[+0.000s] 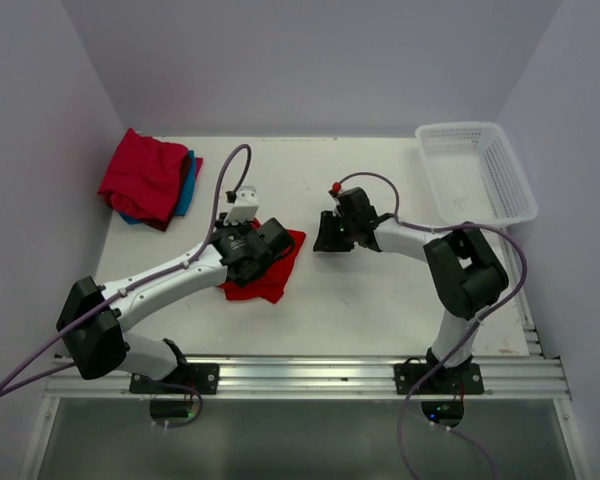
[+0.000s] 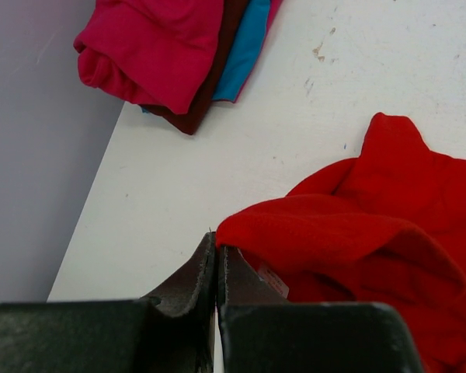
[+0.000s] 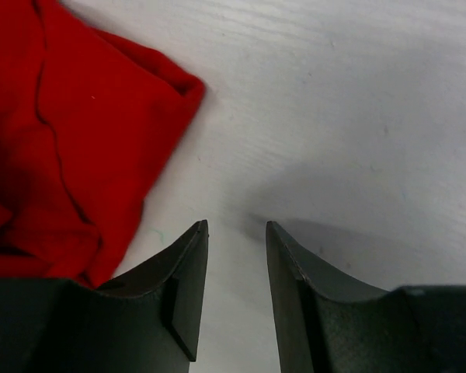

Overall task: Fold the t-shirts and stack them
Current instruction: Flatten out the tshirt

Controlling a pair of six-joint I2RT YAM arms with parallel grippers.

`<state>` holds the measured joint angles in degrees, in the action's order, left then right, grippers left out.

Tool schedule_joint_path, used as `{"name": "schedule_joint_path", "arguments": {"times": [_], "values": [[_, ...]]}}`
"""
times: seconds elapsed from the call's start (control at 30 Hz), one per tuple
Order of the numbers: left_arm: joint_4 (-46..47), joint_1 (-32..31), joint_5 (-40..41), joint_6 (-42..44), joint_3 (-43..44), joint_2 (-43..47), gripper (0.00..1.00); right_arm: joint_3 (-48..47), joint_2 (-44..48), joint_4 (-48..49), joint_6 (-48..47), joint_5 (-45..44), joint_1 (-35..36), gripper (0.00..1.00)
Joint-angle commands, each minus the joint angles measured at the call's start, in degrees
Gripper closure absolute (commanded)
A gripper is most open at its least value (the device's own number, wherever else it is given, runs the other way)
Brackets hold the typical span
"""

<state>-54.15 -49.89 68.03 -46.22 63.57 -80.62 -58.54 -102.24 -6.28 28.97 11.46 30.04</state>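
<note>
Next, the right gripper grips the red t-shirt (image 1: 276,272) by its corner opposite the t-shirt's edge that my left gripper holds. This spreads it for folding.
The bright red t-shirt (image 1: 276,272) lies bunched at the table's middle, partly under my left gripper (image 1: 248,256). In the left wrist view the left gripper (image 2: 216,250) is shut, with the raised edge of the red shirt (image 2: 373,225) at its tips and a white label showing beneath. The crimson-pink shirt (image 1: 142,174) lies on top of the teal-blue shirt (image 1: 188,186) at the back left; both also show in the left wrist view, pink (image 2: 155,47) and teal (image 2: 241,54). My right gripper (image 1: 330,236) is open and empty over bare table (image 3: 237,230), just right of the red shirt's corner (image 3: 78,140).
A white mesh basket (image 1: 477,172) stands at the back right corner. A dark maroon layer (image 2: 208,93) shows between the pink and teal cloth. Walls close the left, back and right sides. The arm bases sit on a rail at the near edge.
</note>
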Motion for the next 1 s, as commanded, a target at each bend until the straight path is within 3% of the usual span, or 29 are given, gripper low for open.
{"name": "schedule_joint_path", "arguments": {"times": [0.0, 0.17, 0.37, 0.47, 0.5, 0.53, 0.6, 0.73, 0.97], "values": [[5.02, 0.32, 0.79, 0.69, -1.17, 2.66, 1.0, -4.82, -3.22, 9.0, 1.79, 6.36, 0.02, 0.59], [9.41, 0.32, -0.53, 4.2, -3.1, 4.77, 1.0, -7.46, -8.49, 14.62, 5.3, 10.5, 0.02, 0.5], [10.03, 0.32, -0.27, 5.35, -3.19, 5.82, 1.0, -10.97, -15.09, 16.57, 8.73, 11.3, 0.54, 0.49], [10.55, 0.32, -0.35, 5.52, -3.45, 6.35, 1.0, -12.47, -18.17, 16.39, 9.44, 10.86, 1.07, 0.62], [10.73, 0.32, -0.35, 5.78, -3.63, 6.44, 1.0, -12.99, -18.96, 16.57, 9.52, 10.77, 1.24, 0.85], [10.73, 0.23, -0.18, 5.87, -3.8, 6.53, 1.0, -13.17, -20.01, 16.57, 9.61, 10.69, 1.42, 0.97], [10.56, 0.32, 0.08, 5.79, -3.98, 6.79, 1.0, -12.91, -20.11, 16.39, 9.7, 10.07, 1.42, 1.0], [9.94, 0.32, 1.05, 5.61, -4.59, 8.19, 1.0, -9.93, -13.53, 12.45, 4.37, 4.46, 1.42, 1.0], [10.64, 0.23, 1.67, 5.79, -5.39, 8.55, 1.0, -7.46, 9.49, -8.01, -8.04, -14.78, 1.42, 1.0]]}}
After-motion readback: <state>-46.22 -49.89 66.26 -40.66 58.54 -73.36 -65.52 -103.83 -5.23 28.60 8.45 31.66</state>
